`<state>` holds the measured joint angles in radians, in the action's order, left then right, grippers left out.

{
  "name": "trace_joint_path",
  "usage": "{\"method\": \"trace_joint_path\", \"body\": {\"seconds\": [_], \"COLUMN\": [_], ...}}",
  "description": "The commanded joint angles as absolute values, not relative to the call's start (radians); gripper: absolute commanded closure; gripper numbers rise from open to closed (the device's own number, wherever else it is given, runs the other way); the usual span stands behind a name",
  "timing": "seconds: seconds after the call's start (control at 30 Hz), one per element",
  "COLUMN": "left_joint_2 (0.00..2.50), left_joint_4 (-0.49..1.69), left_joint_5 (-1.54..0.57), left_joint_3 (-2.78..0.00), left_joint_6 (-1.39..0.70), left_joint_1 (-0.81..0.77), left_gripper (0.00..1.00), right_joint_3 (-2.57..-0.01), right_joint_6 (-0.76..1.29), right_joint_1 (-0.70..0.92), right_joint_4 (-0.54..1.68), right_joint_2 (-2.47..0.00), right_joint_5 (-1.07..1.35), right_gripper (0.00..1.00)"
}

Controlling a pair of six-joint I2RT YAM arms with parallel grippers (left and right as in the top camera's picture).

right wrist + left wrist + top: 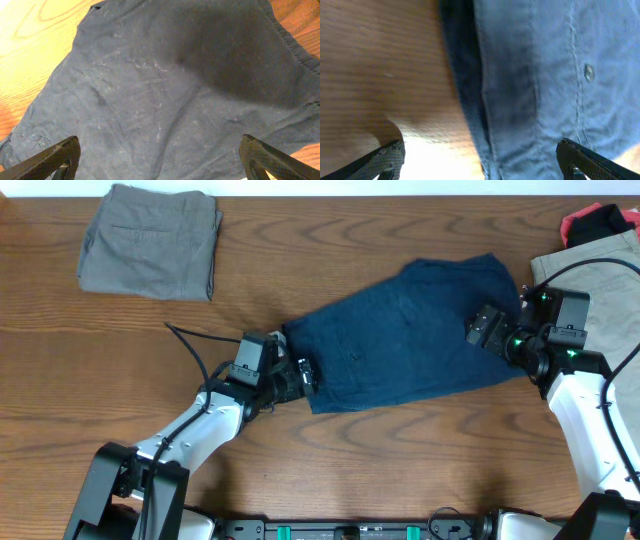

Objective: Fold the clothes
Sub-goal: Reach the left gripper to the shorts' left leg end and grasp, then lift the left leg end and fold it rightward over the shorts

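Note:
My left gripper needs to go lower before it closes on the navy hem. In the left wrist view, a finger's shadow is on the wood past the finger.
The dark navy shorts (pixel 410 335) lie spread slantwise across the middle of the table. My left gripper (pixel 305 377) is open at their lower left edge; in the left wrist view its fingers (pixel 480 160) straddle the hem of the navy shorts (pixel 545 75), with a button showing. My right gripper (pixel 482 330) is open over their right end; in the right wrist view its fingers (pixel 160 160) stand wide over the navy shorts (pixel 165 90). A folded grey-olive pair (pixel 150 242) lies at the far left. A beige pair (pixel 590 290) lies at the right edge.
A red and black garment (pixel 600 222) lies at the far right corner, above the beige pair. A black cable (pixel 190 345) runs over the wood behind my left arm. The wooden table (pixel 330 460) shows bare along the front.

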<state>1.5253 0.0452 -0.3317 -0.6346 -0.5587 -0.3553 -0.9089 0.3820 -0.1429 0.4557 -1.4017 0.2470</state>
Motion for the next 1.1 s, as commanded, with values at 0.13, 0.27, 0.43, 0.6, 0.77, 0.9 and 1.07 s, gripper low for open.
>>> {"method": "trace_joint_path", "body": {"seconds": [0.13,0.27,0.43,0.6,0.77,0.9,1.07], "left_joint_2": [1.541,1.562,1.600,1.630,1.658,1.678,1.681], "left_joint_4": [0.035,-0.027,-0.061,-0.066,-0.103,-0.112,-0.115], "left_joint_5": [-0.260,-0.261,-0.260,-0.260,-0.261,-0.261,-0.261], "left_joint_3": [-0.691,-0.692,-0.692,-0.692,-0.692,-0.692,-0.691], "left_joint_6": [-0.581,-0.582,-0.582,-0.582,-0.638,-0.691,-0.695], "left_joint_1": [-0.374,-0.400,-0.414,-0.414,-0.416,-0.423,-0.425], "left_gripper": [0.02,0.02,0.02,0.02,0.02,0.02,0.02], "right_joint_3": [-0.929,-0.929,-0.929,-0.929,-0.929,-0.929,-0.929], "right_joint_6": [0.381,0.381,0.381,0.381,0.381,0.381,0.381], "right_joint_1": [-0.143,-0.143,-0.143,-0.143,-0.143,-0.143,-0.143], "right_joint_4": [0.458,0.458,0.458,0.458,0.458,0.458,0.458], "right_joint_2": [-1.410,-1.410,-1.410,-1.410,-1.410,-1.410,-1.410], "right_joint_5": [0.251,0.251,0.251,0.251,0.251,0.251,0.251], "right_gripper": [0.01,0.01,0.01,0.01,0.01,0.01,0.01]}}
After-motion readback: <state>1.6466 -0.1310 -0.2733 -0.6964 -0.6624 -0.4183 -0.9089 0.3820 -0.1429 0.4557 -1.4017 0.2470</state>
